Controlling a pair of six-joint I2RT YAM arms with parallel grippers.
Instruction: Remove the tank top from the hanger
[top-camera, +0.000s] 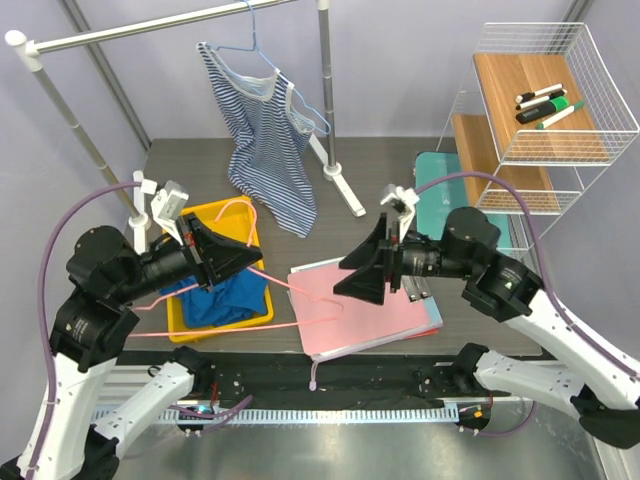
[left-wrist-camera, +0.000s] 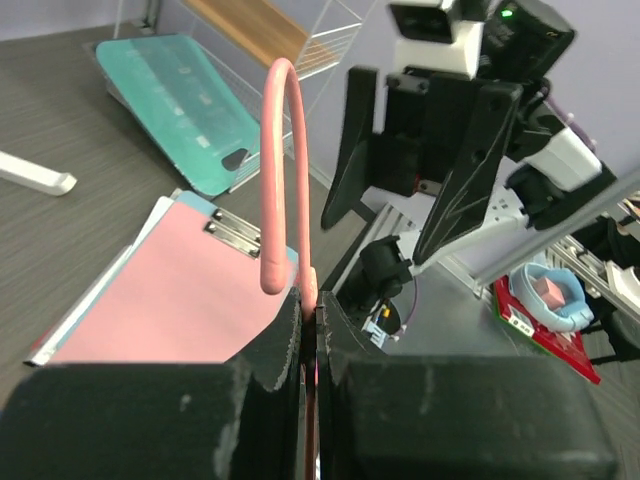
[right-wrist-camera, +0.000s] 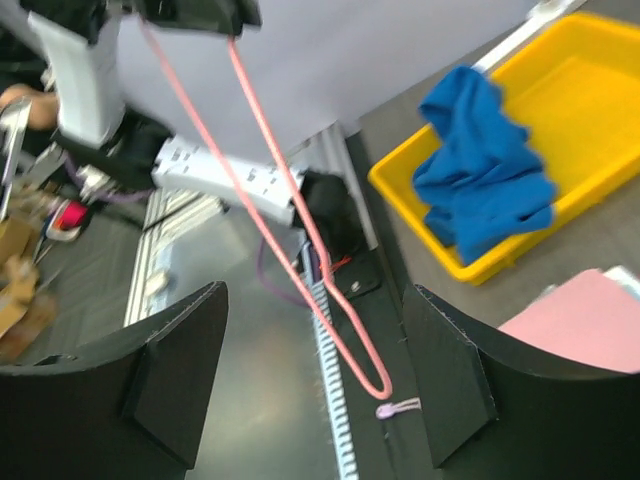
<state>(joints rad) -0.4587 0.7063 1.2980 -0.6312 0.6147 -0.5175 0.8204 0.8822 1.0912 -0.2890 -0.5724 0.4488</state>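
My right gripper should move about 7 cm back toward its base and about 5 cm down to reach the pink hanger's far loop before it closes; the hanger's lower wire ends before my fingers in the right wrist view.
A blue-and-white striped tank top hangs on a light-blue wire hanger from the rack's rail at the back. My left gripper is shut on a bare pink hanger, held over the yellow bin. A blue garment lies crumpled in that bin. My right gripper is open and empty, facing the pink hanger's far loop, which shows between its fingers without touching them.
A pink clipboard lies at the table's front middle, a teal board at the right. A white wire shelf with markers stands at back right. The rack's upright and foot stand behind the clipboard.
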